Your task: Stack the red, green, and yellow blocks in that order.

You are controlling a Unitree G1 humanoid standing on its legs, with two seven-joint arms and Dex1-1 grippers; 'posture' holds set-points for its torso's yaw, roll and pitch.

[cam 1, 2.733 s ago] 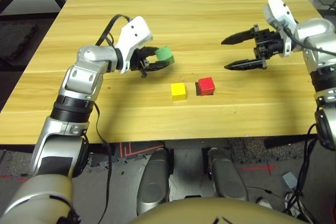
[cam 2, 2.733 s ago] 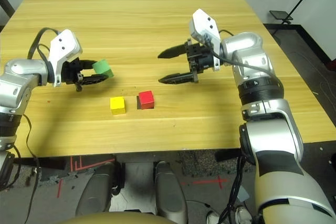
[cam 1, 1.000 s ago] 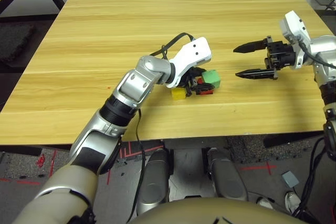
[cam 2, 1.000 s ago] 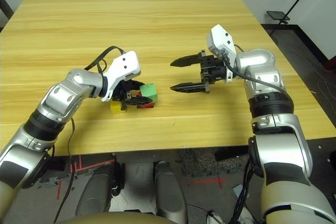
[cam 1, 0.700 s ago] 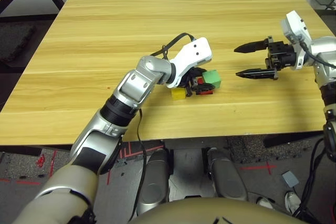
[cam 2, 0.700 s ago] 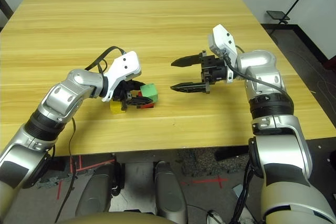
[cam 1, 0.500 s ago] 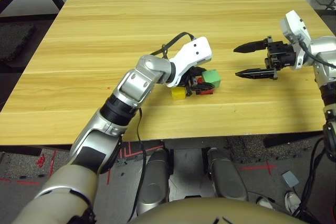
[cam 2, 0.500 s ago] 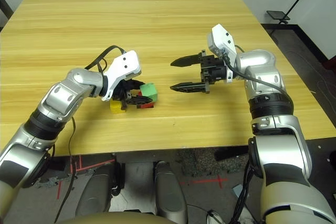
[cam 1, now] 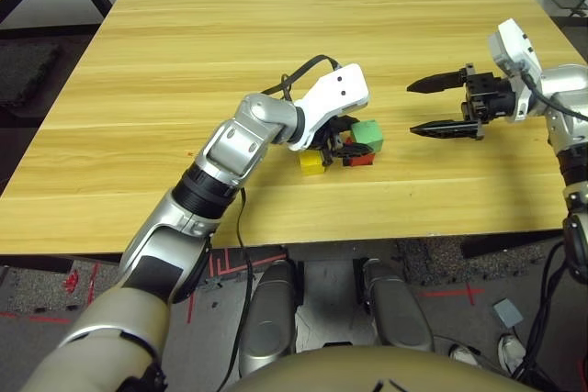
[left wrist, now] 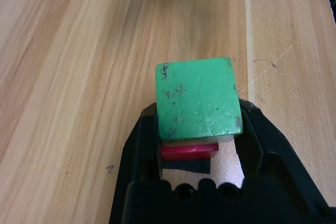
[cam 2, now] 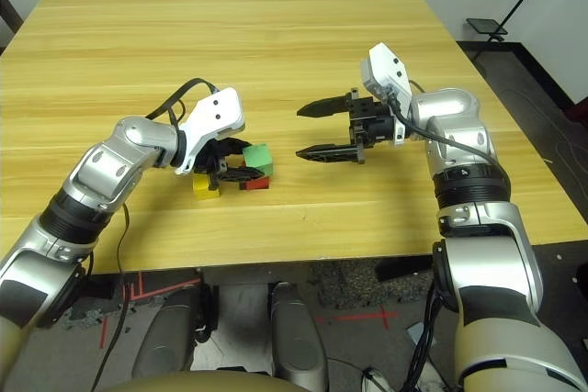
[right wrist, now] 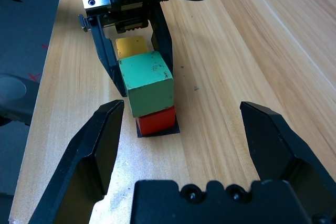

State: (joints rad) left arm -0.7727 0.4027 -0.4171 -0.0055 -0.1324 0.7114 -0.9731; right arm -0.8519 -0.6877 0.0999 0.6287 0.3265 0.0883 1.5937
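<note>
The green block's base sits over the red block and the green block would stand, so it is now time for my left gripper to open.
My left gripper (cam 1: 352, 143) is shut on the green block (cam 1: 367, 134), gripping it by two opposite sides. The green block (right wrist: 146, 82) sits directly over the red block (right wrist: 156, 119), slightly askew, and seems to rest on it. The red block (left wrist: 189, 151) stands on a flat black square patch (left wrist: 186, 165). The yellow block (cam 1: 312, 163) lies on the table just left of the red one, under my left wrist. My right gripper (cam 1: 412, 107) hovers open to the right of the stack, fingers pointing at it, with nothing between them.
The wooden table (cam 1: 276, 34) stretches wide and bare behind the blocks. Its front edge (cam 1: 367, 231) runs close below them. A black cable (cam 1: 299, 71) loops over my left wrist.
Since the earliest frames my left gripper has held the green block almost still over the red one, and my right gripper stayed almost still. Over the last second both hardly moved.
</note>
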